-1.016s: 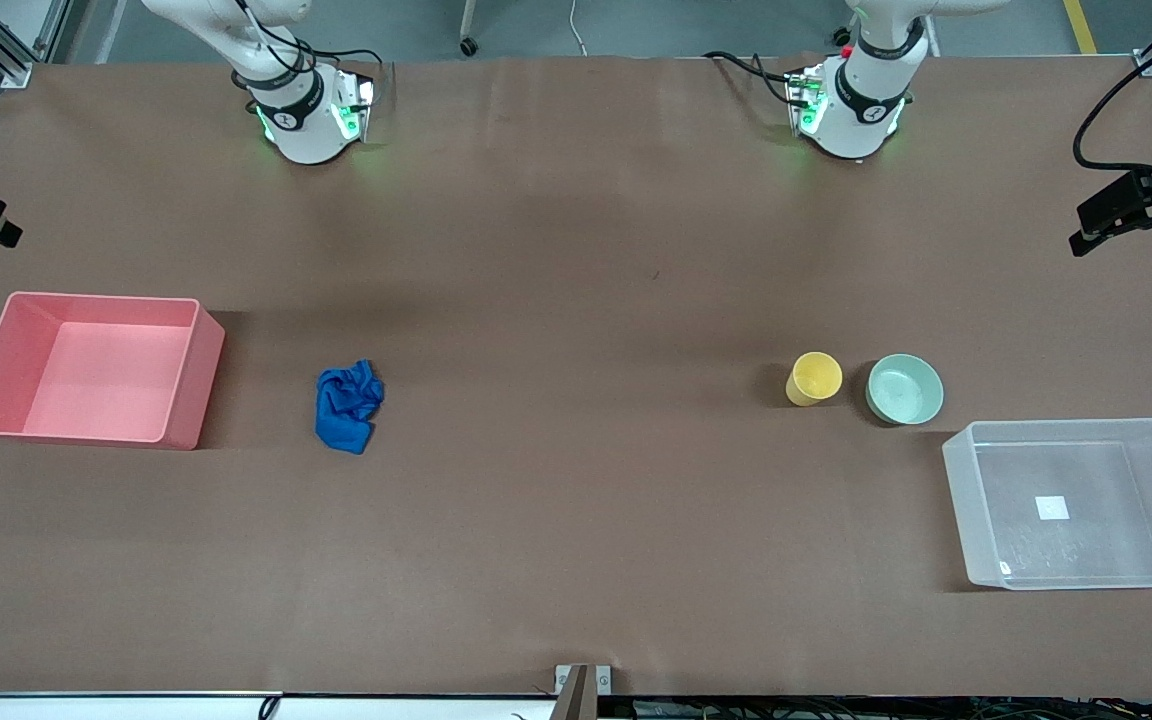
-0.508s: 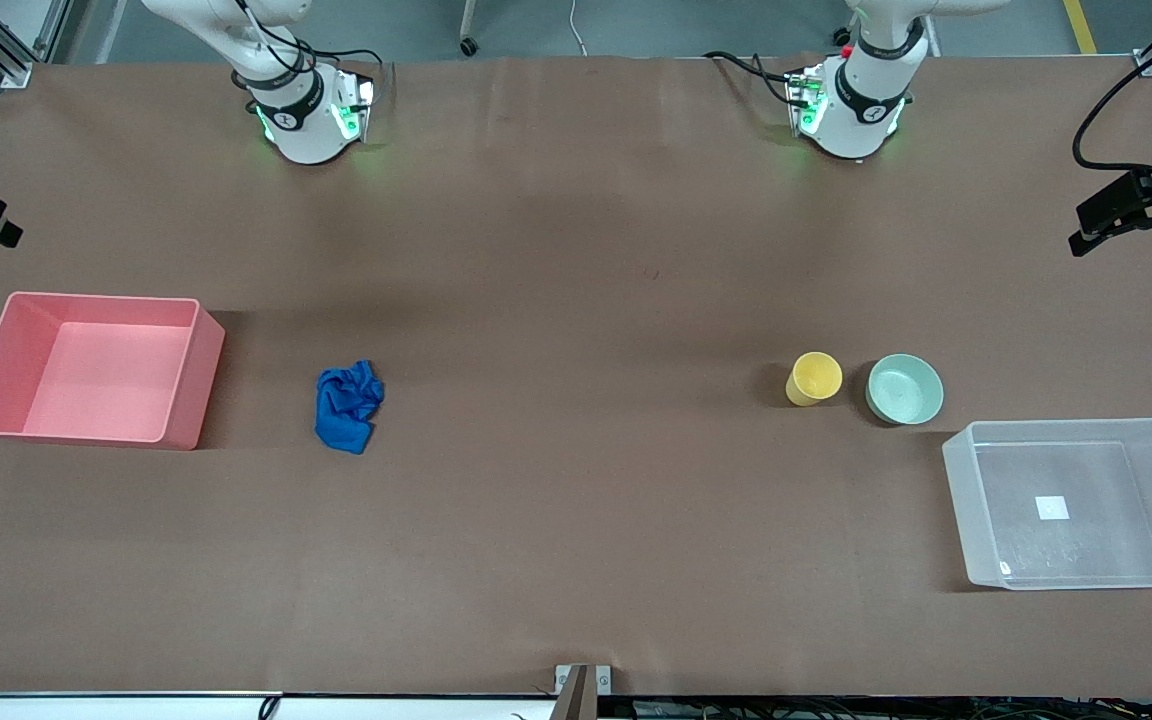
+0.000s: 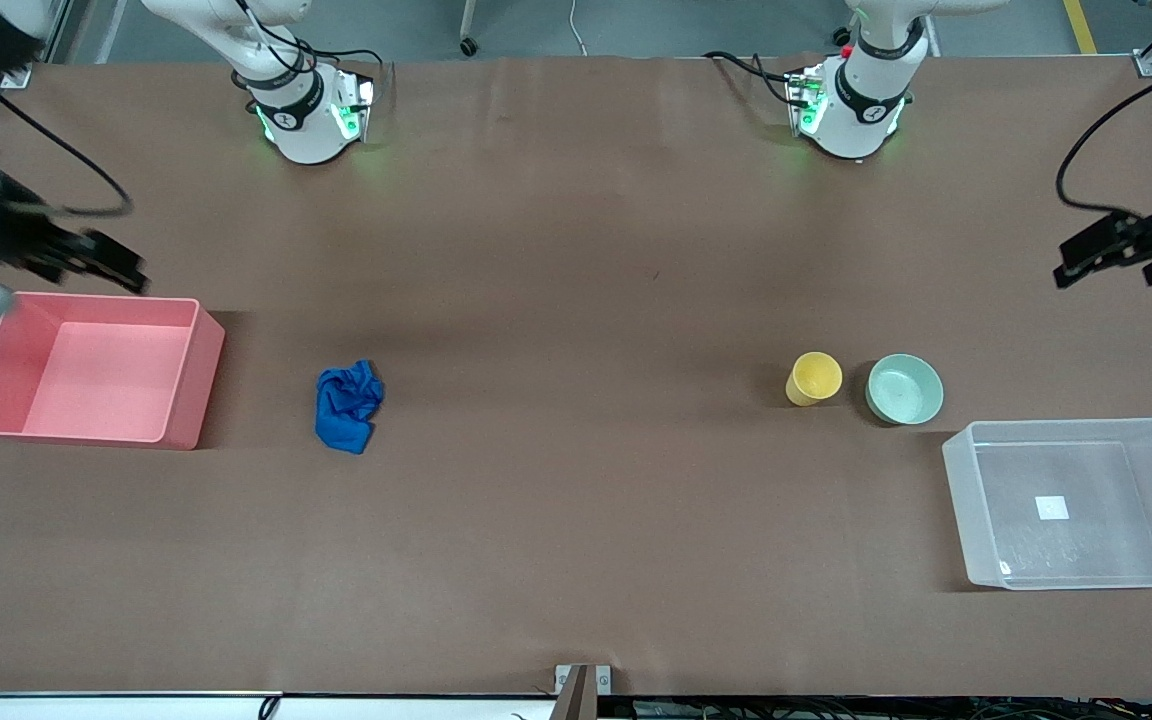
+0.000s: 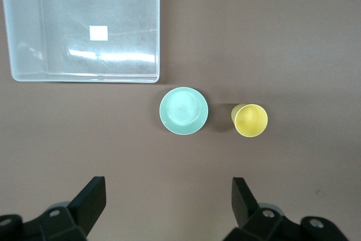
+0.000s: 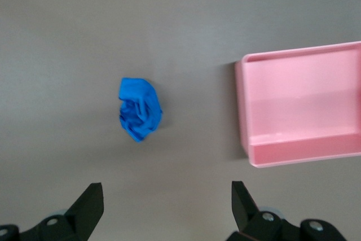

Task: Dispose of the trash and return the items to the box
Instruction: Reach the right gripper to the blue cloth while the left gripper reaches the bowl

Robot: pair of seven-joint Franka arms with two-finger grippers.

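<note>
Next, my right gripper grabs the blue fabric lump (image 3: pixel 346 405) by its crumpled folds, to dispose of the trash in the pink tub.
The trash, a deep blue fabric lump (image 3: pixel 346 405), lies on the table beside the pink tub; it also shows in the right wrist view (image 5: pixel 139 109). The yellow cup (image 3: pixel 815 378) and the mint-green bowl (image 3: pixel 904 389) stand side by side near the clear box (image 3: pixel 961 500). In the left wrist view the cup (image 4: pixel 250 120), the bowl (image 4: pixel 183 110) and the box (image 4: pixel 158 32) all show. My right gripper (image 3: pixel 126 272) is open and empty, high over the table by the pink tub's rim (image 5: pixel 166 201). My left gripper (image 3: pixel 1071 262) is open and empty, high over bare table (image 4: pixel 168 196).
An empty pink tub (image 3: pixel 191 390) stands at the right arm's end of the table, also in the right wrist view (image 5: pixel 302 105). The clear box is empty apart from a white label (image 3: pixel 1052 508). The arm bases (image 3: pixel 306 110) (image 3: pixel 851 100) stand along the table's edge.
My right gripper has swung in over the table by the pink tub. My left gripper has moved a little inward over the table. The objects have not moved.
</note>
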